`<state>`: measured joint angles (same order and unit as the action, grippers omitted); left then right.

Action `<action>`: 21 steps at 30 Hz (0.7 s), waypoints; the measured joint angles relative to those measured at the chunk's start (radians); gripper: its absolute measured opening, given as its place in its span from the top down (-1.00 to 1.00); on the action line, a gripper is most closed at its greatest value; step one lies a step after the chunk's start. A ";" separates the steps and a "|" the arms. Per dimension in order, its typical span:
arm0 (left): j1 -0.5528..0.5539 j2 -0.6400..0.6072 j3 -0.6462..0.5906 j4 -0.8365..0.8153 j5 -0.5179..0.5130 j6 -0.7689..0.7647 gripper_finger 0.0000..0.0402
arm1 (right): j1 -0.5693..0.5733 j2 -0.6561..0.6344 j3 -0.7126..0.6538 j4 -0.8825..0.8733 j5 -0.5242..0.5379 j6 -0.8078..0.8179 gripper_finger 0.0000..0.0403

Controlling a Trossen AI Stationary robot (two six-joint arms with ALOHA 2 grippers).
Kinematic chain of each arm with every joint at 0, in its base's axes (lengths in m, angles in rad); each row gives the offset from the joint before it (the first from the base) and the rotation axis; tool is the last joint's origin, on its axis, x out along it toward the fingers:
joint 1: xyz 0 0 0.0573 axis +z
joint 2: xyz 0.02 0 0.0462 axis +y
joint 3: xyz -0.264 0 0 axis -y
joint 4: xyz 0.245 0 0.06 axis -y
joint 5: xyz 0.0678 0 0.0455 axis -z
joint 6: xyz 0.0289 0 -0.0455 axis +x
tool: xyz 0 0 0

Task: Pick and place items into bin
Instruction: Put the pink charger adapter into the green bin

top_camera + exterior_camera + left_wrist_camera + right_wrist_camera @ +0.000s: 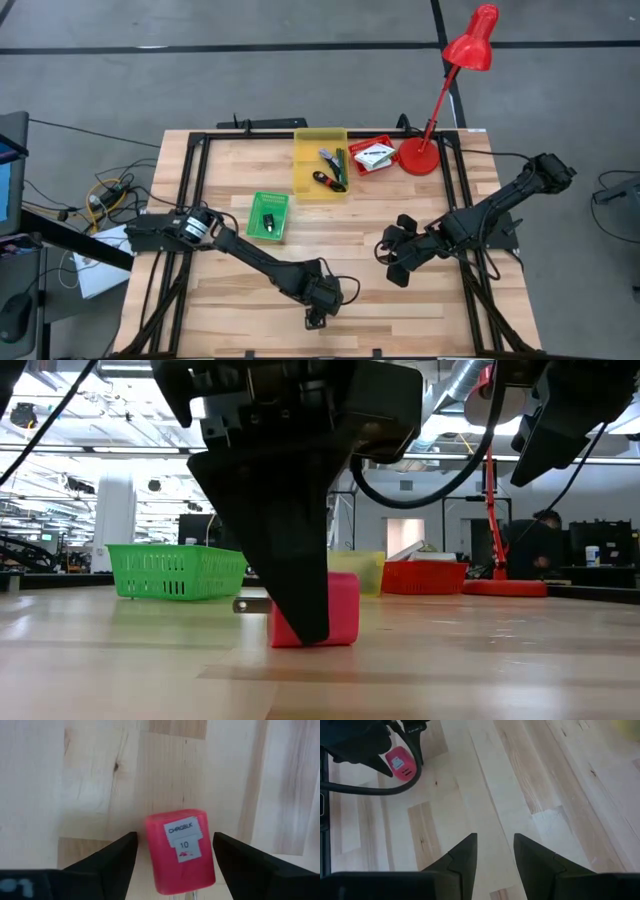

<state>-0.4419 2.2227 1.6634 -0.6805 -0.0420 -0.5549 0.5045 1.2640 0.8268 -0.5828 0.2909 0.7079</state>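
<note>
In the left wrist view the gripper's fingers are down on either side of the block. It is now time for my left gripper to close on the red-pink block (pixel 180 850).
A small red-pink block (pixel 180 850) with a white label lies flat on the wood table near its front edge. It also shows in the low view (pixel 343 605), with metal prongs (pixel 250 604) sticking out sideways. My left gripper (pixel 175 837) is open and points down over the block, one finger on either side and a gap at each. From above (pixel 316 318) the gripper hides the block. My right gripper (pixel 393 257) is open and empty above bare table at mid right (pixel 495 842). From there the block shows farther off (pixel 400 762).
A yellow bin (pixel 300 165) at the far middle holds pen-like tools. A green basket (pixel 256 218) to its near left holds a small dark item. A red tray (pixel 357 162) with white packets and a red desk lamp (pixel 420 155) stand at the far right.
</note>
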 joint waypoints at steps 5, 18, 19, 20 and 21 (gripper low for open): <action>0.001 0.000 0.000 -0.004 0.004 -0.005 -0.09 | 0.000 0.000 0.000 0.000 0.000 0.000 0.39; -0.007 0.004 0.116 -0.328 0.011 0.022 0.33 | 0.000 0.000 0.000 -0.001 0.001 -0.001 0.39; -0.009 0.004 0.133 -0.397 -0.010 0.021 0.33 | 0.000 0.000 0.000 -0.001 0.001 -0.001 0.39; -0.010 0.004 0.152 -0.459 -0.036 0.016 0.33 | 0.000 0.000 0.000 -0.001 0.001 -0.001 0.39; -0.010 0.004 0.169 -0.526 -0.065 0.009 0.33 | 0.000 0.000 0.000 -0.001 0.001 -0.001 0.39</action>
<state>-0.4522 2.2269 1.8327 -1.2060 -0.1069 -0.5461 0.5045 1.2640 0.8268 -0.5842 0.2920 0.7071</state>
